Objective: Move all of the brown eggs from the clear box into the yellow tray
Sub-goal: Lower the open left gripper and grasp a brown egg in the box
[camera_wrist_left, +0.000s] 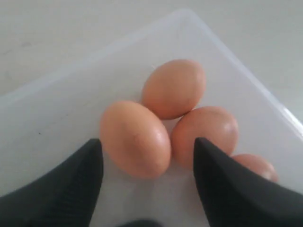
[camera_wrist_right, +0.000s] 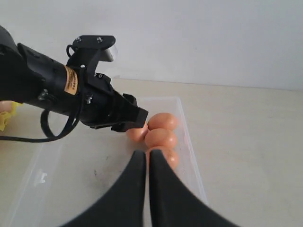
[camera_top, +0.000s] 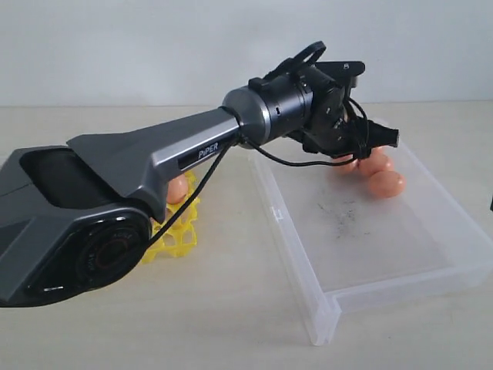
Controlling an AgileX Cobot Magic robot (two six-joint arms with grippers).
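I need to lower my left gripper's fingers first. They stop above the nearest egg, so they would miss it if I closed them now.
Several brown eggs [camera_wrist_left: 135,138] huddle in a far corner of the clear box [camera_top: 323,316]; from outside I see three [camera_top: 385,183]. My left gripper [camera_wrist_left: 147,142] hovers just above them, open, its black fingers [camera_wrist_left: 71,189] wide on either side of the nearest egg without touching it. The same gripper [camera_wrist_right: 135,116] shows over the cluster [camera_wrist_right: 160,138] in the right wrist view. My right gripper [camera_wrist_right: 147,153] is shut and empty, held back over the box near its side wall. The yellow tray [camera_top: 177,231] lies left of the box, mostly behind the left arm, with one egg [camera_top: 177,189] showing in it.
The left arm [camera_top: 154,166] stretches across the table from the near left to the box, covering most of the tray. The box floor [camera_top: 339,220] carries dark scuff marks. A pale wall stands behind the table.
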